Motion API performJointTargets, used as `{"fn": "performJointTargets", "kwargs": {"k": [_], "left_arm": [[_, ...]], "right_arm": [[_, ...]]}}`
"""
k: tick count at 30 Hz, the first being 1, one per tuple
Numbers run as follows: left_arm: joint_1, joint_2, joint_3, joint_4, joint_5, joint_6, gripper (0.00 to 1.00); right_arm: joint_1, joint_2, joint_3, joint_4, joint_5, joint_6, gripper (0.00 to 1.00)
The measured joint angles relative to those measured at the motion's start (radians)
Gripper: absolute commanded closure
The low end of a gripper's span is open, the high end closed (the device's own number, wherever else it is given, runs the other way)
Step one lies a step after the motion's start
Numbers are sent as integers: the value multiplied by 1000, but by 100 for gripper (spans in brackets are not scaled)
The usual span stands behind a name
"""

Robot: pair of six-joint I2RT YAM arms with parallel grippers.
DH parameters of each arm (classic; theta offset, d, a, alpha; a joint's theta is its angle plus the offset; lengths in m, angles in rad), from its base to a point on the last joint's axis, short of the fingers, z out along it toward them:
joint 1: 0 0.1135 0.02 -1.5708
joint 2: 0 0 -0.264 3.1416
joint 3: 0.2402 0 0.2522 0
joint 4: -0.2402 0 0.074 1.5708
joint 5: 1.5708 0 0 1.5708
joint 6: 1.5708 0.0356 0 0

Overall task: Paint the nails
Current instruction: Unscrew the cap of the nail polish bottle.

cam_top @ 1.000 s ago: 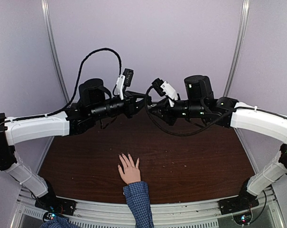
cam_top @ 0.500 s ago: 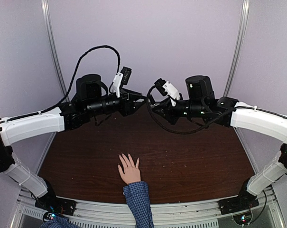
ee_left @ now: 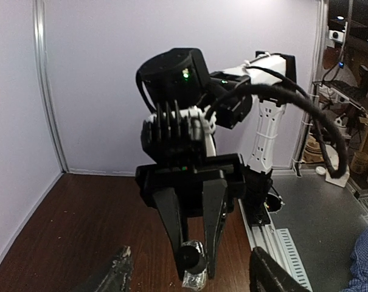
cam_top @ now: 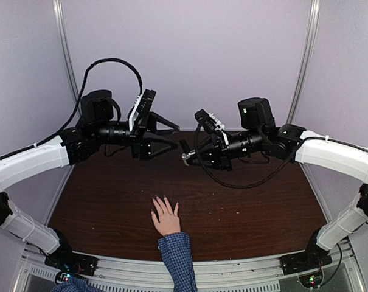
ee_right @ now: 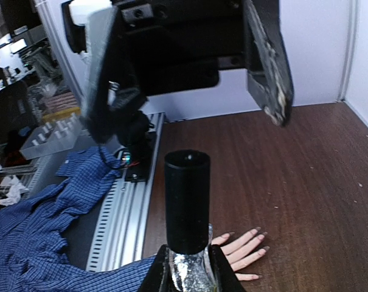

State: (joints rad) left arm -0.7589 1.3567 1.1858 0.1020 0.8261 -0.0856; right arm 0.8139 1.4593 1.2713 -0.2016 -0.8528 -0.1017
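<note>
The left gripper should next grip the tall black cap of the polish bottle [cam_top: 185, 158] end-on, to twist the bottle open for painting the nails.
A light-skinned hand [cam_top: 166, 218] with a blue checked cuff lies flat on the brown table, fingers spread. Its nails [cam_top: 162, 199] are tiny from above and look dark-tipped [ee_right: 260, 234] in the right wrist view. My right gripper [cam_top: 193, 156] [ee_right: 190, 277] is shut on the glittery body of a small polish bottle [cam_top: 185, 158] [ee_right: 187, 204], whose tall black cap is on. My left gripper [cam_top: 173, 136] [ee_left: 190, 250] [ee_right: 190, 121] is open and empty. It faces the bottle [ee_left: 193, 260] from a short gap. Both grippers hang above the table, well beyond the hand.
The brown table [cam_top: 250, 207] is ringed by lilac walls. A metal rail [cam_top: 232, 267] with the arm bases runs along the near edge. The blue checked sleeve [ee_right: 44, 225] drapes over that rail. A black cable [cam_top: 111, 64] loops above the left arm.
My left gripper has opened and pulled back to the left, away from the bottle. My right gripper has tilted down a little, still holding the capped bottle. The hand has stayed still.
</note>
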Motion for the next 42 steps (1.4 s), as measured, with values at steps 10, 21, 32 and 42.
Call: {"fn": "performJointTargets", "kwargs": {"k": [10, 21, 32, 42], "left_arm": [[-10, -5, -47, 36, 182, 55, 47], [-28, 11, -64, 170, 270, 42, 59], [-29, 26, -69, 243, 294, 6, 74], [-28, 31, -69, 275, 292, -22, 92]], "right_arm": [[26, 38, 69, -54, -230, -7, 100], [27, 59, 69, -43, -327, 30, 100], [27, 71, 69, -9, -365, 64, 100], [26, 74, 84, -19, -353, 66, 100]]}}
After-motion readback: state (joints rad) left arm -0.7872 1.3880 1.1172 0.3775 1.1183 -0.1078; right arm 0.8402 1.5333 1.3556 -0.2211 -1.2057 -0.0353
